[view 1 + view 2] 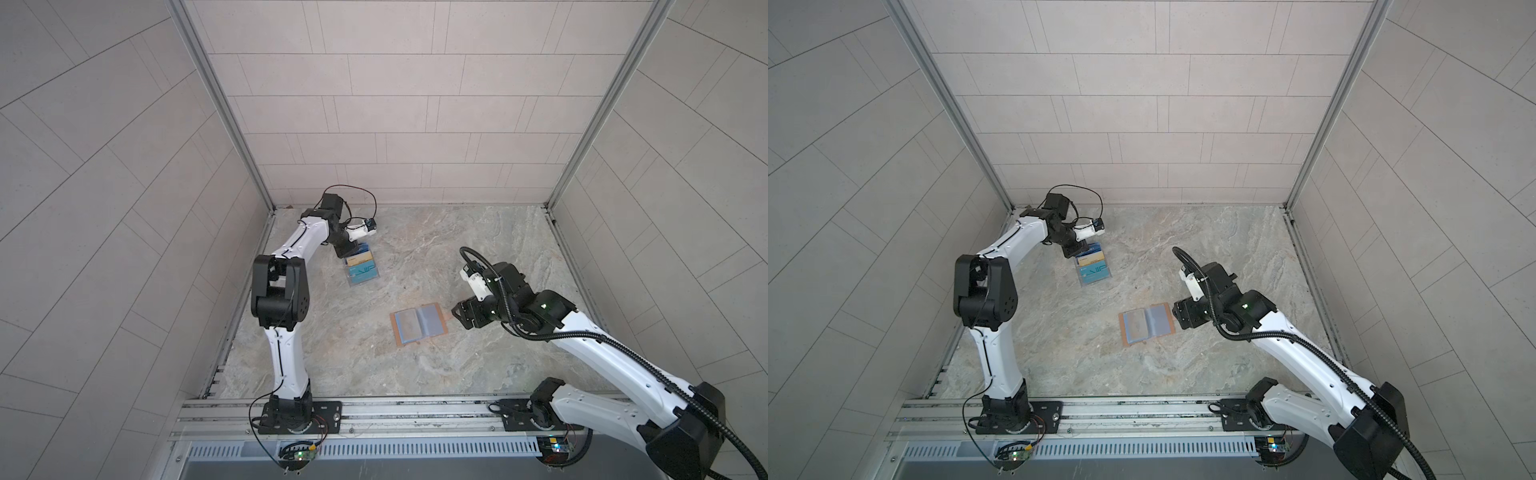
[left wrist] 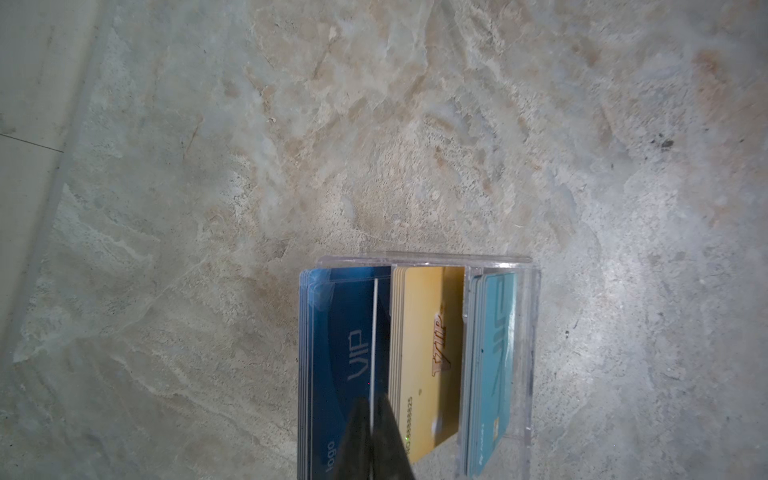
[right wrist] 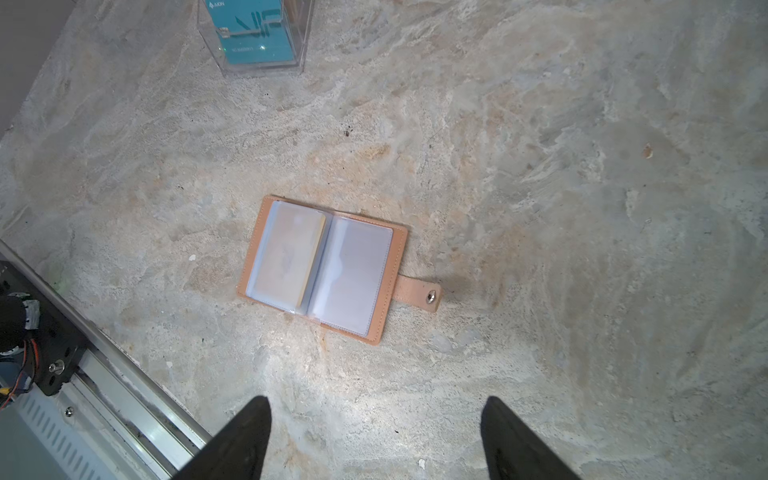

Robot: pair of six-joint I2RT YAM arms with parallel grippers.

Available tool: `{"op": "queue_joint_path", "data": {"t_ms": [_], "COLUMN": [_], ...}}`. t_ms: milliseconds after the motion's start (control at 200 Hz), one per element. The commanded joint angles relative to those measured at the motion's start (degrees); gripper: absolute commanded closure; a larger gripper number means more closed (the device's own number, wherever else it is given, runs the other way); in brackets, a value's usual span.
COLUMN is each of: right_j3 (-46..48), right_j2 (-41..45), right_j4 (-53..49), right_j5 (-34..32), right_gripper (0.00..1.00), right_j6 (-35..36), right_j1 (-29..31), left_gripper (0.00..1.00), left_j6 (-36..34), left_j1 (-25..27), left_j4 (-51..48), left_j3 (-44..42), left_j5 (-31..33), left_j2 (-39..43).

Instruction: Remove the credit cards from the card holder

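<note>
The card is standing on its edge between the blue and gold stacks. It would land in the dark blue slot, so I need to open my left gripper now.
The card holder (image 3: 320, 266) is a tan leather wallet lying open on the stone table in both top views (image 1: 419, 327) (image 1: 1147, 323), its snap tab pointing toward my right arm. A gold credit card (image 3: 291, 253) shows dimly through one pale sleeve; the facing sleeve looks empty. My right gripper (image 3: 376, 405) hovers open just beside the wallet (image 1: 459, 316), holding nothing. My left gripper (image 2: 374, 401) is at the far left (image 1: 347, 251), shut on a thin credit card (image 2: 374, 332) seen edge-on over the dark blue stack; its face colour does not show.
A clear plastic box (image 2: 528, 332) at the back left (image 1: 360, 268) holds dark blue (image 2: 332, 353), gold (image 2: 428, 332) and teal (image 2: 494, 353) card stacks in separate slots. The enclosure walls stand close behind the left arm. A metal rail (image 3: 124, 386) runs along the table's front edge.
</note>
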State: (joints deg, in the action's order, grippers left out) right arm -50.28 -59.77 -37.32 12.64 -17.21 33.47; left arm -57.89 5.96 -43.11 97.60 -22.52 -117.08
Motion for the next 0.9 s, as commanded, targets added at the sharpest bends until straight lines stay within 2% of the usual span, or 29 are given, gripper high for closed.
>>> {"op": "queue_joint_path", "data": {"t_ms": [0, 456, 566, 726, 896], "right_j3": [0.6, 1.6, 2.1, 2.1, 2.0], "right_j2": [0.8, 1.7, 1.7, 1.6, 0.8], "right_j4": [0.1, 0.9, 1.6, 2.1, 4.1], "right_j5": [-0.3, -0.1, 0.1, 0.1, 0.6], "right_gripper": [0.18, 0.18, 0.18, 0.18, 0.18], "right_j6": [0.0, -0.2, -0.5, -0.7, -1.0], "right_j1": [0.1, 0.2, 0.1, 0.1, 0.1], "left_gripper": [0.96, 0.69, 0.68, 0.67, 0.64], "left_j6": [0.4, 1.2, 1.7, 2.8, 6.4], "left_j1": [-0.5, -0.4, -0.4, -0.5, -0.5], "left_j4": [0.0, 0.6, 0.9, 3.3, 3.5], "left_j3": [1.0, 0.5, 0.7, 0.1, 0.4], "left_j5": [1.0, 0.4, -0.2, 3.8, 3.2], "left_j2": [-1.1, 0.9, 2.4, 6.1, 11.5]}}
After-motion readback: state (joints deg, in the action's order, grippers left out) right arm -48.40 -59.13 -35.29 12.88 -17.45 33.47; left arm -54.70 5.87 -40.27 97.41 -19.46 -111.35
